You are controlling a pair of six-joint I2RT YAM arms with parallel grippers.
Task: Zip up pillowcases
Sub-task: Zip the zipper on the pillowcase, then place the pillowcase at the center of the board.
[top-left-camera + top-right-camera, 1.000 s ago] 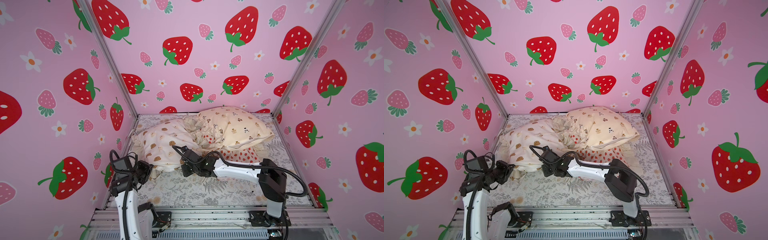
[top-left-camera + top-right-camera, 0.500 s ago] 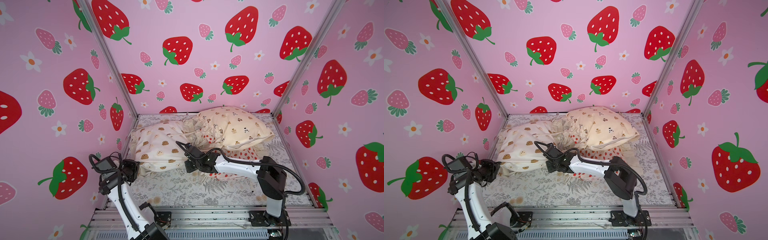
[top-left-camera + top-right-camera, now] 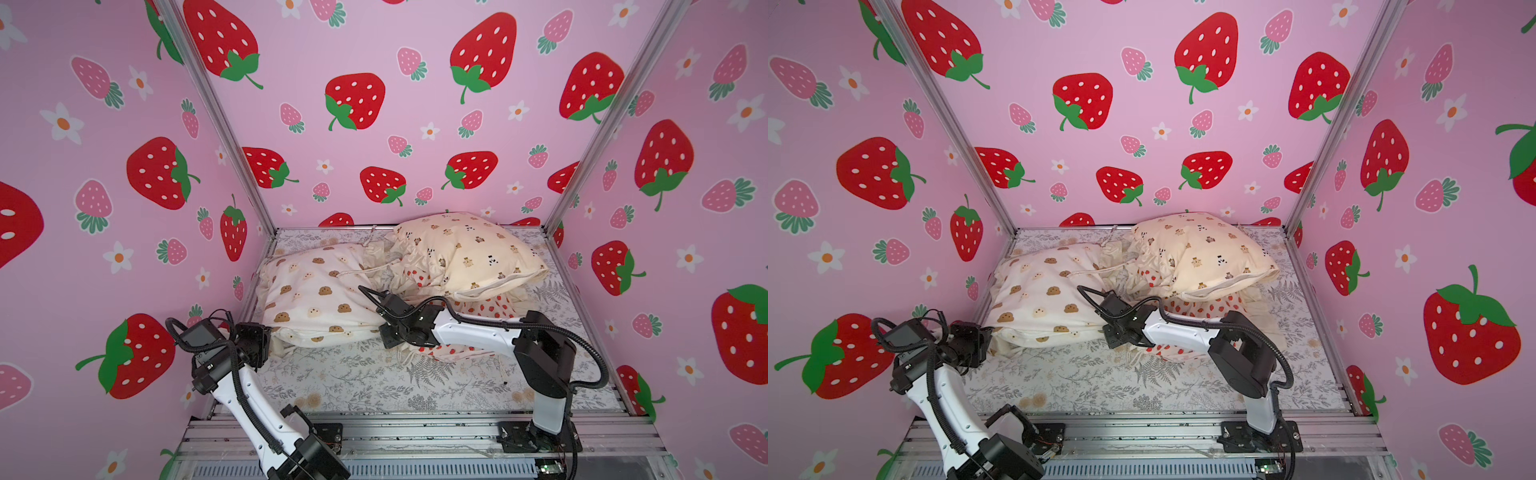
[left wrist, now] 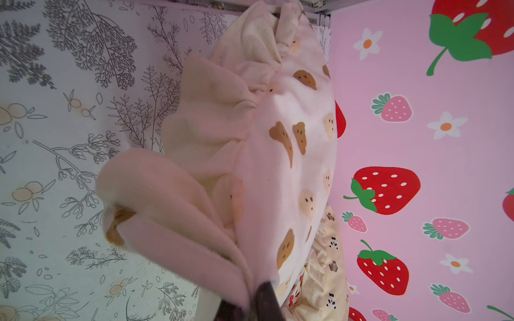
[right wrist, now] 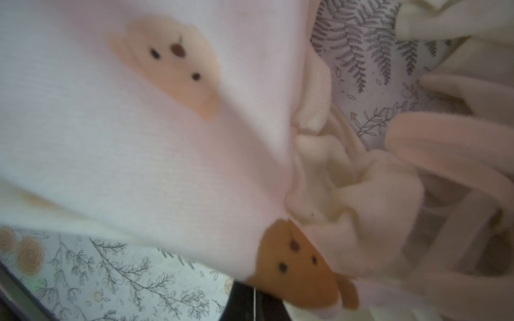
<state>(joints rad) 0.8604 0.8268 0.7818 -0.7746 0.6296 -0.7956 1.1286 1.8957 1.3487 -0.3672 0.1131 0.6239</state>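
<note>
The bear-face pillowcase's near edge spans above the grey sheet to the robot's fingers, so the right gripper should move the pillowcase about 8 cm toward the back of the board and about 2 cm up before releasing it.
The bear-face pillowcase lies at the left of the sheet, stretched between my two grippers. My left gripper is shut on the ruffle at its near left corner; in the left wrist view the ruffle runs into the shut left gripper. My right gripper is shut on its near right corner, where a brown bear face covers the tips of the right gripper. The bears-and-pandas pillowcase rests on the strawberry pillowcase at the back right.
A grey fern-and-flower sheet covers the floor. Pink strawberry walls close in the left, back and right. A metal rail with the arm bases runs along the front. My right forearm lies over the strawberry pillowcase.
My left gripper has drawn left toward the wall and my right gripper has shifted right. The bear-face pillowcase between them has been pulled out flatter and wider.
</note>
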